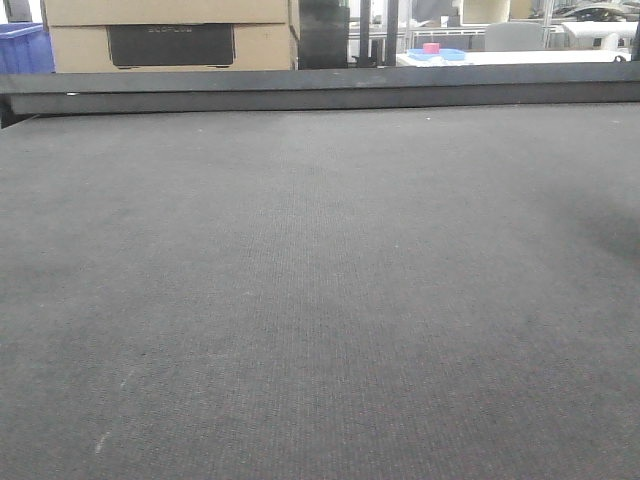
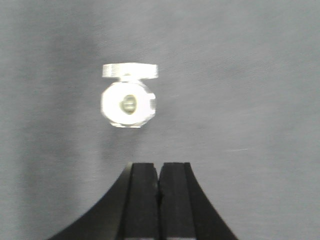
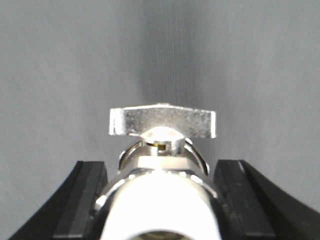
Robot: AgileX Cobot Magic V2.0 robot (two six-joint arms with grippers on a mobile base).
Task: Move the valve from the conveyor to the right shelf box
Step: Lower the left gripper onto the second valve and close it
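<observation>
I will next grab the valve by its round body (image 2: 128, 104) with my left gripper, so that I can carry it from the conveyor to the shelf box.
A shiny metal valve (image 3: 162, 122) with a flat T-handle sits between the black fingers (image 3: 90, 195) of my right gripper (image 3: 162, 167), which is shut on its round body. The grey conveyor (image 3: 60, 75) lies behind it, streaked by blur. In the left wrist view a silvery valve (image 2: 129, 102) lies on the belt (image 2: 250, 100), its bore facing the camera and its handle at the far side. It lies a short way ahead of my left gripper (image 2: 159, 167), whose pads are pressed together with nothing between them. The front view shows only bare conveyor (image 1: 320, 300). The right shelf box is out of view.
A dark metal rail (image 1: 320, 90) edges the belt's far side. Beyond it stand a cardboard box (image 1: 170, 35), a blue bin (image 1: 25, 45) at the far left and a white table with a blue tray (image 1: 437, 54) holding a pink object.
</observation>
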